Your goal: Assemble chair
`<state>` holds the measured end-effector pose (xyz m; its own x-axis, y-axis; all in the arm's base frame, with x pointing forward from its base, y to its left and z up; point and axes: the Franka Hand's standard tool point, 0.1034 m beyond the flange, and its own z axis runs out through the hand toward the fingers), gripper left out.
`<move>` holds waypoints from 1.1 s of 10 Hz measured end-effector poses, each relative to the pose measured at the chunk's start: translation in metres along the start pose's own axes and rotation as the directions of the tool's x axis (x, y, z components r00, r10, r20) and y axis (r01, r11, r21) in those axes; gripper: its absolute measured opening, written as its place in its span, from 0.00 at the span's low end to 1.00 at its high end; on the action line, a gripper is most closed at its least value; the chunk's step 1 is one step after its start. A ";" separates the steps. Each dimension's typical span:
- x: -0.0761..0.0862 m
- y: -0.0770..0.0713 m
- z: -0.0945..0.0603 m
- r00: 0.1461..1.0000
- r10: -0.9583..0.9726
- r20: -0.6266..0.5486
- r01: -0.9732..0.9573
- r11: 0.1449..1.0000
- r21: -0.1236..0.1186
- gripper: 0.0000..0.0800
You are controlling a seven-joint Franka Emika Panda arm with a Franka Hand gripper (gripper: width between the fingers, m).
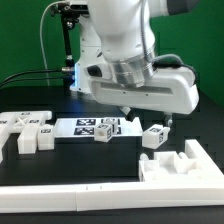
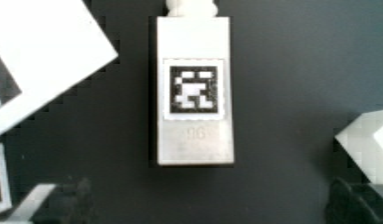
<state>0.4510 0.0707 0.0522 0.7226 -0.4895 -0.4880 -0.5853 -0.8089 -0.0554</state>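
Observation:
I am not ready to close yet: my open fingers are above the white bar and short of its end, so they would miss. My gripper should first come down toward that end of the bar, then close.
A white chair bar with a black-and-white tag lies flat on the black table, filling the middle of the wrist view. In the exterior view the same bar lies just off the marker board's edge. My gripper hangs a little above it, open, its dark fingertips wide apart with nothing between them. One end of the bar lies close to the gap between the fingers. Other white chair pieces lie around: a tagged block, a small block and a cluster on the exterior view's left.
The marker board lies flat beside the bar, and its corner shows in the wrist view. A large notched white piece sits at the exterior view's right. A long white border rail runs along the front.

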 end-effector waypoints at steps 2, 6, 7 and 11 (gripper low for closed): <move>-0.001 0.004 0.003 0.991 -0.009 0.134 0.011 1.000 -0.016 0.81; -0.002 -0.009 0.013 0.888 -0.096 0.450 0.103 0.995 0.010 0.81; -0.003 -0.006 0.015 0.861 -0.089 0.500 0.099 0.995 0.007 0.81; 0.001 -0.002 0.025 0.855 -0.017 0.519 0.038 0.999 -0.031 0.81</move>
<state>0.4436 0.0798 0.0305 0.4367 -0.2361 -0.8681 -0.5455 -0.8368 -0.0468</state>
